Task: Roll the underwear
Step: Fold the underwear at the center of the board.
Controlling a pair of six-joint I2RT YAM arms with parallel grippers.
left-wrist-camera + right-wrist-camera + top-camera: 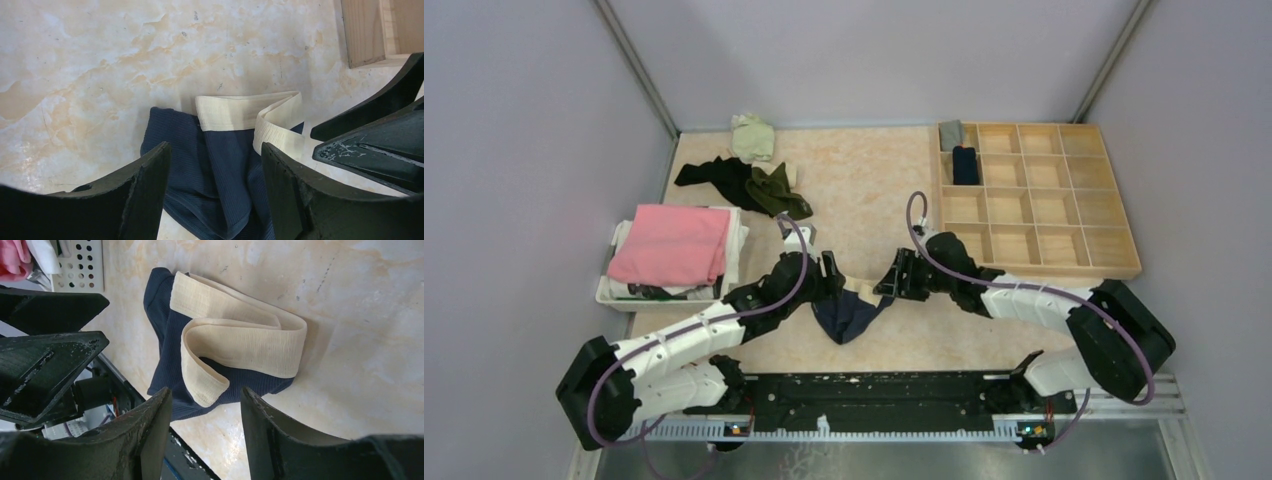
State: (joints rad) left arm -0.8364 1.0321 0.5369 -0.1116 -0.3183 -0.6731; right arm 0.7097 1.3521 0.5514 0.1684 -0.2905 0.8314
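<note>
The right gripper grips the underwear by the loose end of its beige waistband next, to spread the underwear flat for rolling.
One pair of underwear (852, 315), navy with a beige waistband (240, 112), lies crumpled on the table between my two arms. Its waistband (240, 340) is folded over itself in a loop. My left gripper (215, 147) hovers open over the navy cloth (225, 175) with nothing pinched between its fingers. My right gripper (206, 390) is open too, its tips just short of the waistband's loose end. Seen from above, the left gripper (834, 280) and the right gripper (888, 280) face each other across the garment. More underwear (742, 180), dark and olive, is heaped at the back left.
A white basket (614, 292) at the left holds a folded pink cloth (674, 243). A wooden compartment tray (1036, 258) stands at the back right with two rolled pieces (964, 165) in its far-left cells. A pale green cloth (752, 135) lies by the back wall.
</note>
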